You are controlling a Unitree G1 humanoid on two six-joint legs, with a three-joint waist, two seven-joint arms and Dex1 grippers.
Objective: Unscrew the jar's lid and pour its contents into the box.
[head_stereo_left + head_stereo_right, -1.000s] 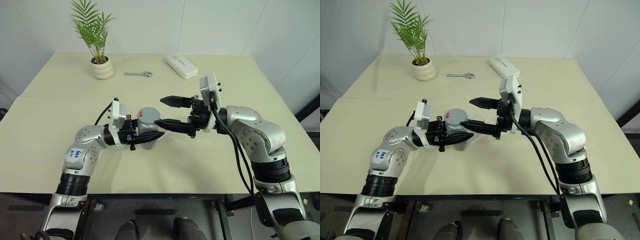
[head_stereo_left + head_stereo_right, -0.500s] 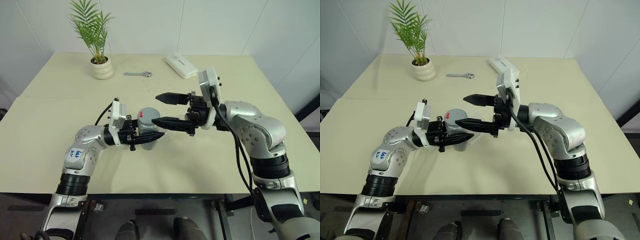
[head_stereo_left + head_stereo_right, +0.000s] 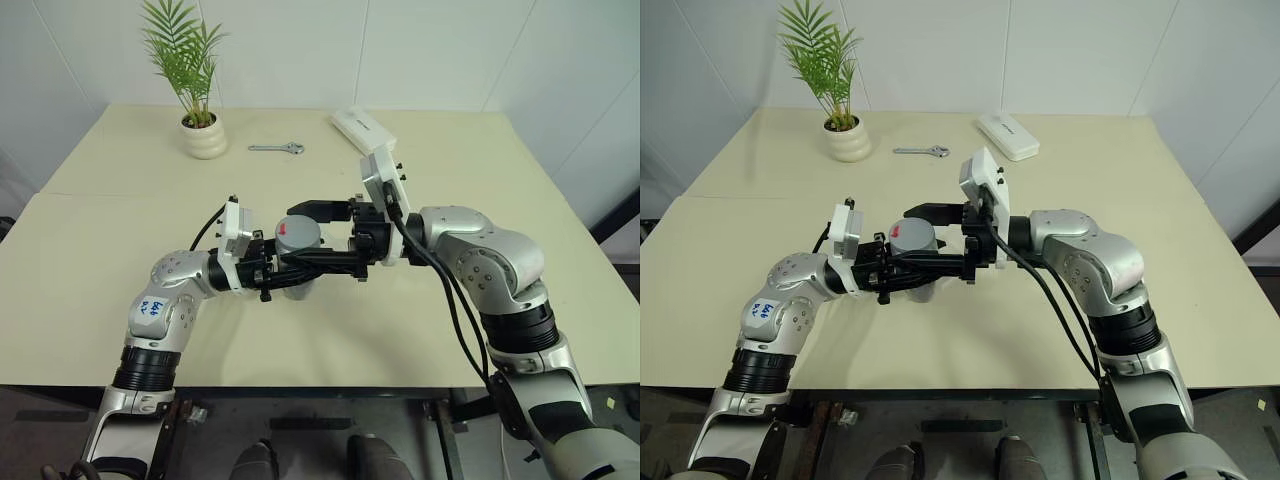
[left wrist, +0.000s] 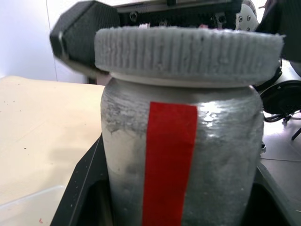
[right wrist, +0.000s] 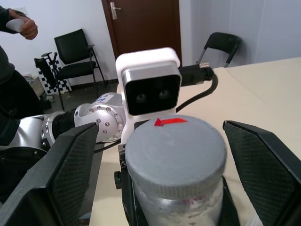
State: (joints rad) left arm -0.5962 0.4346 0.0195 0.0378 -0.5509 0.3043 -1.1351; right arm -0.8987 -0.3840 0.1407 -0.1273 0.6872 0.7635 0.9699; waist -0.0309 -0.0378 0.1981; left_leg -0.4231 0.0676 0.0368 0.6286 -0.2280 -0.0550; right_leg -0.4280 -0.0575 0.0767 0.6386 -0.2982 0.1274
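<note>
My right gripper should close now and would hold the grey lid [image 5: 175,146]: its fingers are on either side, level with the lid's red mark.
My left gripper [image 3: 296,270] is shut on the jar [image 4: 178,179], a cloudy cylinder with a red strip, held upright above the table. The grey ribbed lid [image 5: 175,146] with a red mark sits on the jar. My right gripper [image 3: 292,237] reaches in level from the right and is open. Its two black fingers [image 5: 70,179] stand on either side of the lid, with gaps showing. The contents cannot be made out through the cloudy wall. A clear plastic rim, the box [image 4: 30,205], lies on the table low beside the jar.
At the far side of the table stand a white plant pot [image 3: 203,137], a small wrench [image 3: 278,148] and a white oblong case [image 3: 363,131]. In the right wrist view, a person's hand [image 5: 27,27] and black chairs [image 5: 75,54] are in the room beyond.
My right gripper has moved left toward the jar, still open, and its fingers now straddle the lid. The left gripper and jar have stayed put.
</note>
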